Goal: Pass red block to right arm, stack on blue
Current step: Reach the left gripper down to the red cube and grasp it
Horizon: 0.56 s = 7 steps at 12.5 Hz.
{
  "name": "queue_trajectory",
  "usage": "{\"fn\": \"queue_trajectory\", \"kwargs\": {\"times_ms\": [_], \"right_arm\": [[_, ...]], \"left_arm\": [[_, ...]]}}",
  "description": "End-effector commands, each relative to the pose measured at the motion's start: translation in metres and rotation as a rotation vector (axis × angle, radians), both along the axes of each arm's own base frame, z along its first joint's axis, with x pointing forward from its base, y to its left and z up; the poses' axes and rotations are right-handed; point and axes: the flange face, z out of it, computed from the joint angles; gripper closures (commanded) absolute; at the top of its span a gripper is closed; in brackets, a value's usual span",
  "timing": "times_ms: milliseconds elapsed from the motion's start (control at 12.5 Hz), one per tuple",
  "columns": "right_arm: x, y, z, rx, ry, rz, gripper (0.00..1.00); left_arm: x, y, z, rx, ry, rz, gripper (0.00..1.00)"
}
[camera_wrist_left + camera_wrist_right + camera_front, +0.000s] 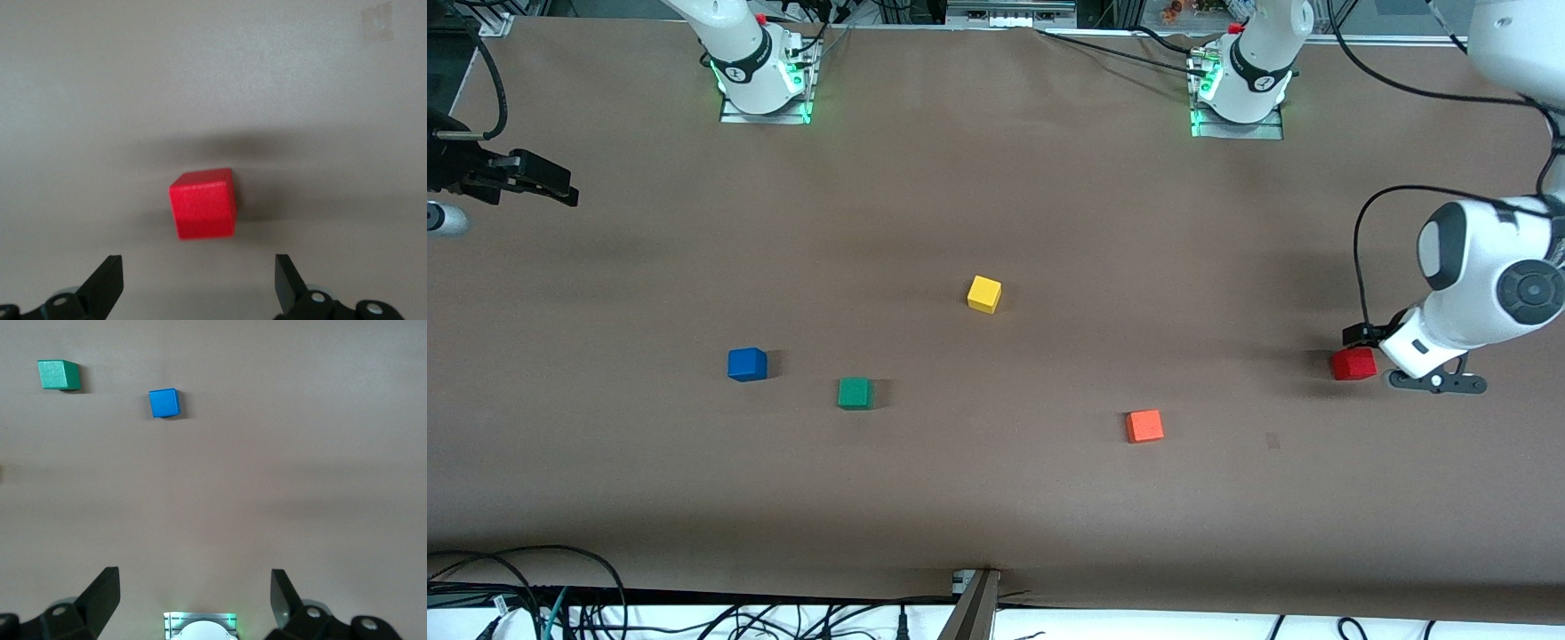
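I should next take the red block by its body (pixel 1352 363) with my left gripper, so that it can go to the right arm for stacking on blue (pixel 747 364).
The red block (pixel 1352 364) lies on the table near the left arm's end. In the left wrist view the red block (pixel 203 203) lies just ahead of the fingertips, centred on the gap, not between the fingers. My left gripper (pixel 1371 349) hangs over it, open and empty (pixel 200 280). The blue cube (pixel 747 364) sits toward the right arm's end and shows in the right wrist view (pixel 164 403). My right gripper (pixel 551 185) waits up at the right arm's end of the table, open and empty (pixel 195 593).
A green cube (pixel 855 393) lies beside the blue one, a little nearer the front camera, and shows in the right wrist view (pixel 59 375). A yellow cube (pixel 984 293) is mid-table. An orange-red cube (pixel 1144 426) lies nearer the front camera. The brown table (pixel 996 498) ends at a cable-strewn front edge.
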Motion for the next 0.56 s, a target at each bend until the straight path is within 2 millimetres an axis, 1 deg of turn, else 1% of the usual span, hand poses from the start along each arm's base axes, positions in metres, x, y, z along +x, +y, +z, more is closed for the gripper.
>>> {"fn": "queue_trajectory", "kwargs": {"times_ms": [0, 160, 241, 401, 481], "right_arm": [[0.004, -0.003, 0.003, -0.008, -0.004, 0.014, 0.00], [0.007, -0.003, 0.004, -0.006, -0.007, 0.015, 0.00], [0.011, -0.002, 0.002, -0.008, -0.006, 0.018, 0.00], [0.011, -0.003, 0.004, -0.005, -0.009, 0.013, 0.00], [0.011, -0.003, 0.004, -0.002, -0.009, 0.010, 0.00]], "left_arm": [[0.003, 0.009, -0.034, 0.007, -0.015, -0.035, 0.00], [0.003, 0.019, -0.058, -0.008, -0.029, -0.025, 0.00], [0.003, 0.024, -0.066, -0.013, -0.041, -0.021, 0.00], [0.002, 0.023, -0.072, -0.017, -0.043, -0.010, 0.00], [0.002, 0.023, -0.071, -0.019, -0.045, -0.001, 0.13]]}}
